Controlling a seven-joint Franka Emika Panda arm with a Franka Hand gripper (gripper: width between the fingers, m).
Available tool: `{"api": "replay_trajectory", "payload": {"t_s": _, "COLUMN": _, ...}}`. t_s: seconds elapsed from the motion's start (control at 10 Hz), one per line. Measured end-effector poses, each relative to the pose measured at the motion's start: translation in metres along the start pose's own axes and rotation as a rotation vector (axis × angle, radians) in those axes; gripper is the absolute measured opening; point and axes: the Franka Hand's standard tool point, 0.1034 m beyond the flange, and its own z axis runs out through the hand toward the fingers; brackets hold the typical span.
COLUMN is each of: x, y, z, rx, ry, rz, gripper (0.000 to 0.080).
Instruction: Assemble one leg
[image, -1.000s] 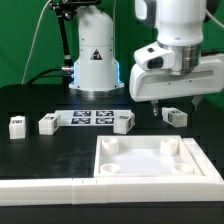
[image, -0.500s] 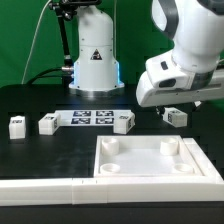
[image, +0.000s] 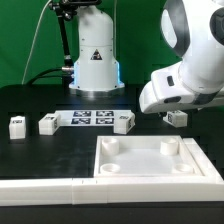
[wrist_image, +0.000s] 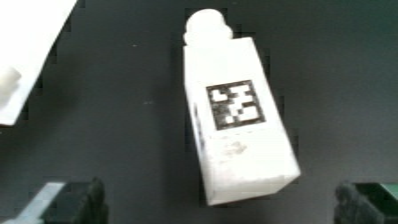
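The robot's gripper should next pick up the leg by its blunt square end (wrist_image: 249, 178), so the leg's round peg stays free to go into the panel's socket.
In the exterior view a small white leg (image: 178, 117) with a marker tag lies on the black table at the right, behind the panel. My gripper (image: 166, 113) hangs right over it, mostly hidden by the tilted white wrist. In the wrist view this leg (wrist_image: 237, 105) lies flat, tag facing up, with a round peg at its far end. My gripper (wrist_image: 217, 203) is open. One dark fingertip (wrist_image: 64, 200) shows on each side of the leg's near end, apart from it.
The large white square panel (image: 150, 172) with round corner sockets lies at front right, and a long white rail (image: 40, 188) at front left. Three more legs (image: 16, 125) (image: 47, 123) (image: 124, 121) lie around the marker board (image: 90, 117). A white part's edge (wrist_image: 18, 70) shows in the wrist view.
The arm has swung toward the exterior view's right and tilted, and the wrist has sunk lower over the right-hand leg. No part on the table has moved.
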Motion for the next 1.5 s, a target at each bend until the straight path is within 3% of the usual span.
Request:
{"api": "replay_trajectory", "payload": {"t_s": 0.2, "x": -0.004, "y": -0.012, "z": 0.013, "rx": -0.018, "ry": -0.049, "rz": -0.02, "gripper": 0.0649}}
{"api": "replay_trajectory", "payload": {"t_s": 0.3, "x": -0.004, "y": -0.015, "z": 0.017, "rx": -0.04, "ry": -0.047, "rz": -0.012, "gripper": 0.0649}}
{"api": "replay_trajectory", "payload": {"t_s": 0.4, "x": -0.01, "y": -0.013, "z": 0.023, "rx": -0.051, "ry": -0.087, "rz": -0.032, "gripper": 0.0649}}
{"api": "replay_trajectory", "payload": {"t_s": 0.5, "x": -0.013, "y": -0.007, "z": 0.03, "rx": -0.05, "ry": -0.188, "rz": -0.047, "gripper": 0.0649}}
{"api": "replay_trajectory", "payload": {"t_s": 0.7, "x": -0.008, "y": -0.001, "z": 0.037, "rx": -0.048, "ry": -0.251, "rz": -0.052, "gripper": 0.0649}}
{"api": "replay_trajectory", "payload": {"t_s": 1.2, "x": -0.003, "y": 0.001, "z": 0.04, "rx": -0.04, "ry": -0.211, "rz": -0.051, "gripper": 0.0649}}
{"api": "replay_trajectory", "payload": {"t_s": 1.3, "x": -0.003, "y": 0.004, "z": 0.04, "rx": -0.034, "ry": -0.202, "rz": -0.048, "gripper": 0.055}}
{"api": "replay_trajectory", "payload": {"t_s": 1.4, "x": -0.003, "y": 0.004, "z": 0.04, "rx": -0.034, "ry": -0.204, "rz": -0.048, "gripper": 0.055}}
{"api": "replay_trajectory", "payload": {"t_s": 1.5, "x": -0.003, "y": 0.004, "z": 0.04, "rx": -0.034, "ry": -0.203, "rz": -0.048, "gripper": 0.0345}}
